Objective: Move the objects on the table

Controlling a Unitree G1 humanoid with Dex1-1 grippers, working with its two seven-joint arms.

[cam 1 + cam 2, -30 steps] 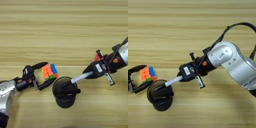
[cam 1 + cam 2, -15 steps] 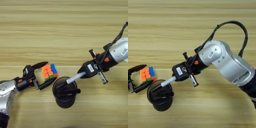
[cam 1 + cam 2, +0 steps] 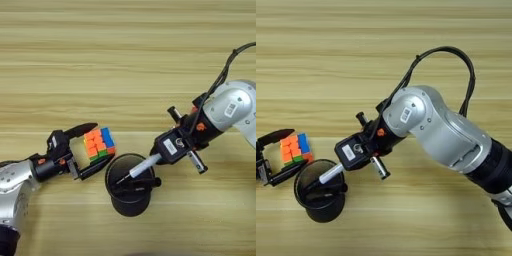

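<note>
The marker's dark tip is inside the cup's rim, so the marker would stay in the cup. My right gripper should open now.
A multicoloured puzzle cube (image 3: 99,143) rests on the wooden table (image 3: 125,60) at the lower left. My left gripper (image 3: 98,147) is open, with one black finger just above the cube and one just below it. My right gripper (image 3: 159,153) reaches in from the right and is shut on a slim white-and-black marker pen (image 3: 143,166). The pen slants down to the left, and its dark tip is inside the mouth of the black round cup (image 3: 131,207). In the right eye view the same pen (image 3: 332,173) dips into the cup (image 3: 322,212).
The cup stands below and to the right of the cube and close to my left gripper's lower finger. My right arm's large grey body (image 3: 441,130) and black cable (image 3: 466,65) cover the middle right. Bare wood fills the far half of the table.
My right gripper has moved left and down toward the cup, carrying the pen's tip further into it. The left gripper and the cube have not moved.
</note>
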